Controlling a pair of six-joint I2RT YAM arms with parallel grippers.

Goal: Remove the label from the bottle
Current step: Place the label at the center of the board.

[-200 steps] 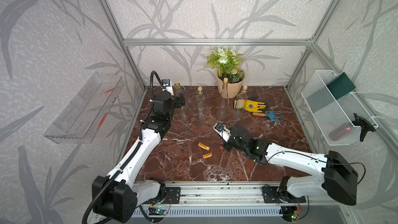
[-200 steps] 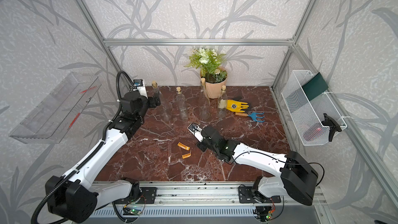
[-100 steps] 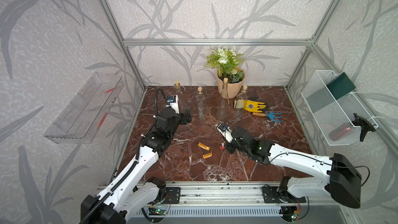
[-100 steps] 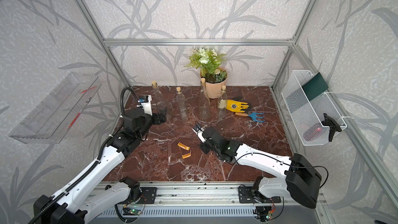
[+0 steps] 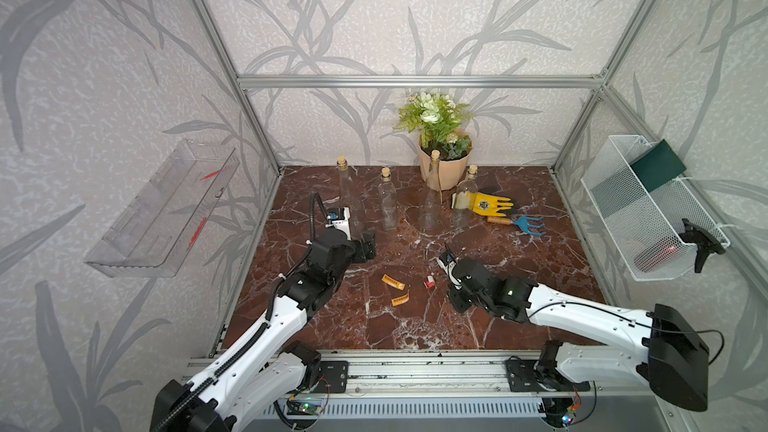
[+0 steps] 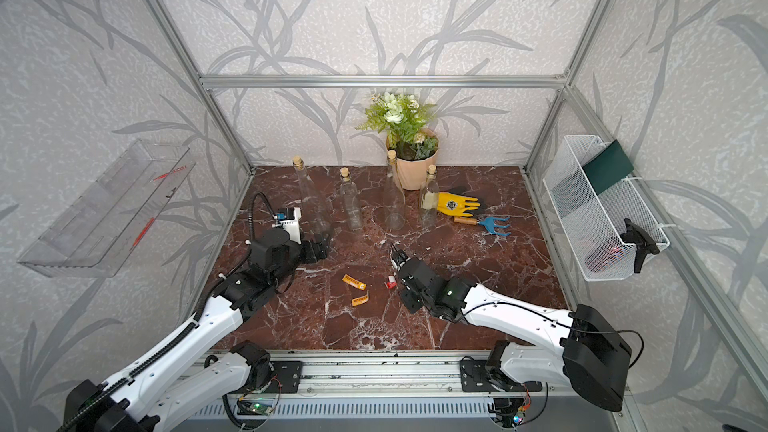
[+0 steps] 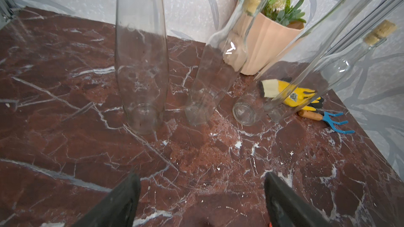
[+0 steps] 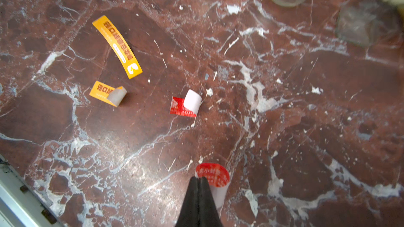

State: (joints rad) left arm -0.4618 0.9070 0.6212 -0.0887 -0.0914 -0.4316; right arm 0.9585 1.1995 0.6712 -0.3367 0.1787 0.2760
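The held red label's white end [image 8: 219, 196] is hanging high above the marble floor. I need to bring the label down before my right gripper lets go of it.
Several clear corked bottles [image 5: 387, 201] stand in a row at the back of the marble floor, their bases close ahead in the left wrist view [image 7: 142, 114]. My left gripper [image 5: 368, 247] [image 7: 201, 177] is open and empty, just in front of the leftmost bottle [image 5: 347, 197]. Mid-floor, my right gripper [image 5: 456, 304] [image 8: 198, 179] points down, shut on a red round label [image 8: 215, 174] whose white backing hangs at its tips. Two orange labels [image 5: 392, 282] [image 8: 117, 46] and a curled red label [image 5: 430, 283] [image 8: 185, 104] lie between the arms.
A potted plant [image 5: 442, 160] stands behind the bottles. A yellow glove [image 5: 488, 205] and a blue hand rake [image 5: 523, 224] lie at the back right. A wire basket [image 5: 640, 209] hangs on the right wall and a clear shelf [image 5: 166, 209] on the left.
My left arm has drawn back from the leftmost bottle toward the front, its gripper still open. My right arm has shifted slightly right, and the curled red label shows on the floor beside it.
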